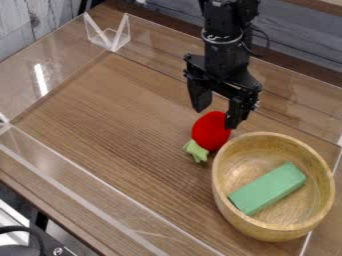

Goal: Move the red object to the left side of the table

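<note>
I will grab its rounded red body (213,128) next, then move the red object to the table's left side.
The red object (209,131) is a plush strawberry-shaped toy with a light green leafy cap, lying on the brown wood-grain table (120,120) just left of the wooden bowl. My black gripper (221,112) points straight down over its upper part, open, with one finger on each side of the toy's top. The fingertips are still above the red body, not pressing on it.
A round wooden bowl (235,205) at the right holds a green rectangular block (267,188). Low clear acrylic walls (54,165) edge the table, with a folded clear piece (107,33) at the back left.
</note>
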`<state>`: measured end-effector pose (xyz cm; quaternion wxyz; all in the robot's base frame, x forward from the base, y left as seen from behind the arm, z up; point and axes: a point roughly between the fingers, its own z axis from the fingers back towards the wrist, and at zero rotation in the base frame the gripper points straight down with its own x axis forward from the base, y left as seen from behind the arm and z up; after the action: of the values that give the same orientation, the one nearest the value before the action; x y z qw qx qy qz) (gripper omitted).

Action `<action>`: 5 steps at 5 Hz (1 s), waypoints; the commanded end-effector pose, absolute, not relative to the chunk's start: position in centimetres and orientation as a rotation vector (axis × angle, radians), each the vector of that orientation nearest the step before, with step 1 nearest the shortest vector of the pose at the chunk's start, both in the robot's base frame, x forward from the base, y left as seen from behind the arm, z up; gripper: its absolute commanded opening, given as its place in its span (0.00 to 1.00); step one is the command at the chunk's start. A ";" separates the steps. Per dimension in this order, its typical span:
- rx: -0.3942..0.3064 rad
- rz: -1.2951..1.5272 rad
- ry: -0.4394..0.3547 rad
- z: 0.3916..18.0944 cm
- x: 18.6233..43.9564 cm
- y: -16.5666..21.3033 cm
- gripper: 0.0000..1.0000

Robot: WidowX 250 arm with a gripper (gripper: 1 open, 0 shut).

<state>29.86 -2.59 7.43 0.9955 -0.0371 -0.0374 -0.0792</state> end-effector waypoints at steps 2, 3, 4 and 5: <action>-0.063 -0.150 -0.134 8.6 30.4 -2.2 1.00; -0.061 -0.150 -0.128 8.3 30.4 -2.2 1.00; -0.059 -0.151 -0.123 8.1 30.4 -2.2 1.00; -0.058 -0.153 -0.118 8.0 30.3 -2.3 1.00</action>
<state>29.92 -2.39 7.12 0.9954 -0.0305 -0.0431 -0.0798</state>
